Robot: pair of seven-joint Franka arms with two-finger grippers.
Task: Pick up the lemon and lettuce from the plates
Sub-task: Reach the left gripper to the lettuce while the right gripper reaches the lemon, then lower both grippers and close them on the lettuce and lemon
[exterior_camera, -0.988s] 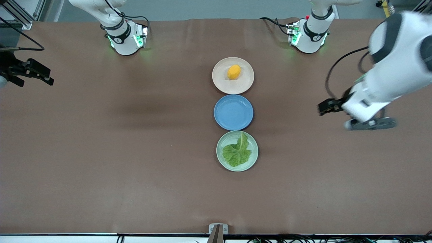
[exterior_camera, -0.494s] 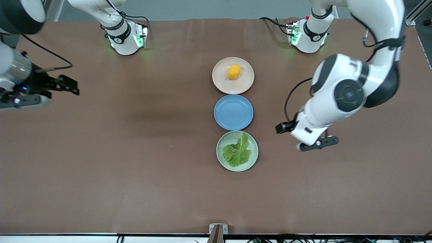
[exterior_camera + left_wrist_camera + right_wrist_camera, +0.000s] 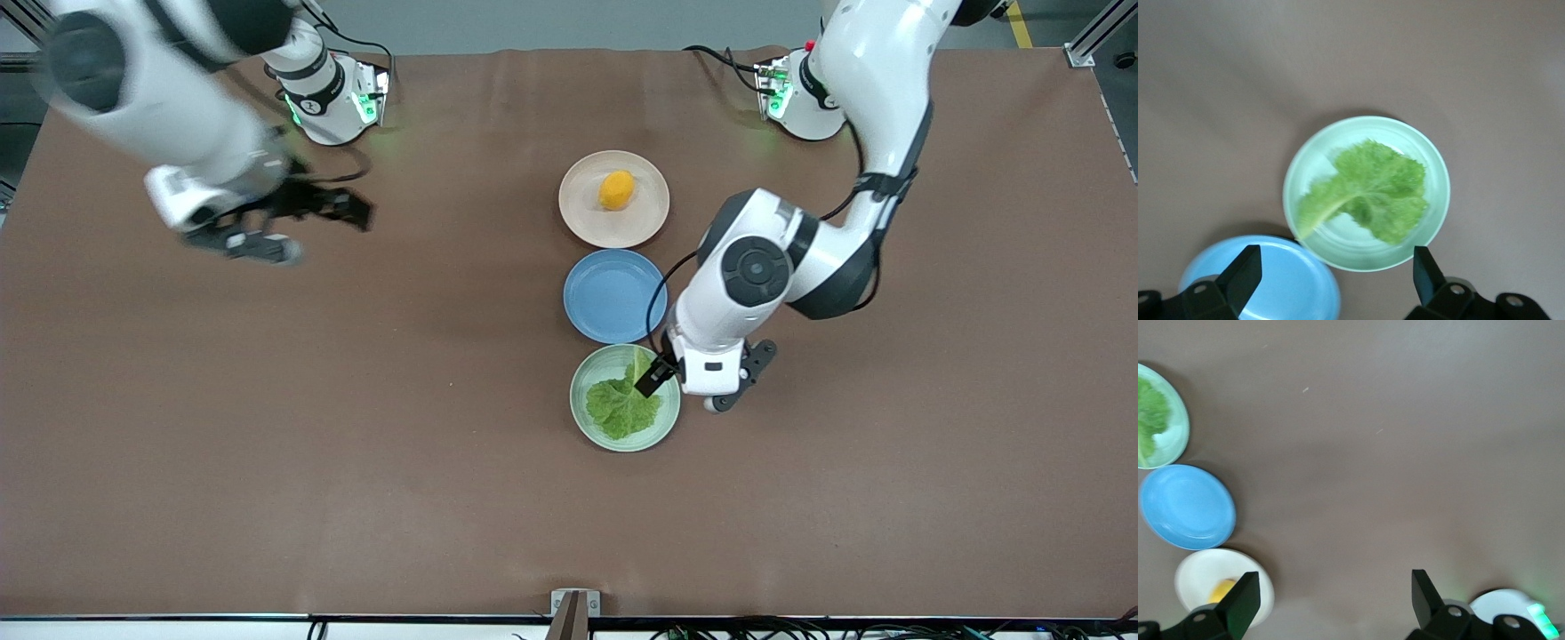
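The lemon should next be picked from the cream plate (image 3: 587,222), so my right gripper should grab it by its rounded middle (image 3: 616,190).
The lemon (image 3: 616,189) lies on the cream plate (image 3: 587,222), nearest the robot bases. The lettuce (image 3: 621,407) lies flat on the mint plate (image 3: 589,427), nearest the front camera. My left gripper (image 3: 655,378) is open and empty over the mint plate's rim by the leaf's stem. In the left wrist view the lettuce (image 3: 1371,190) and mint plate (image 3: 1431,167) show ahead of the gripper (image 3: 1333,280). My right gripper (image 3: 342,206) is open and empty over bare table toward the right arm's end. The right wrist view shows the gripper (image 3: 1333,603), the lemon (image 3: 1223,590) and the cream plate (image 3: 1198,570).
An empty blue plate (image 3: 615,296) sits between the cream and mint plates, nearly touching both; it shows in the left wrist view (image 3: 1278,280) and the right wrist view (image 3: 1186,507). The left arm's wrist (image 3: 756,267) hangs beside the blue plate. Brown table (image 3: 356,444) lies all round.
Both arms have swung in from the table's ends. The left gripper has come over the mint plate's rim. The right gripper has moved toward the middle of the table.
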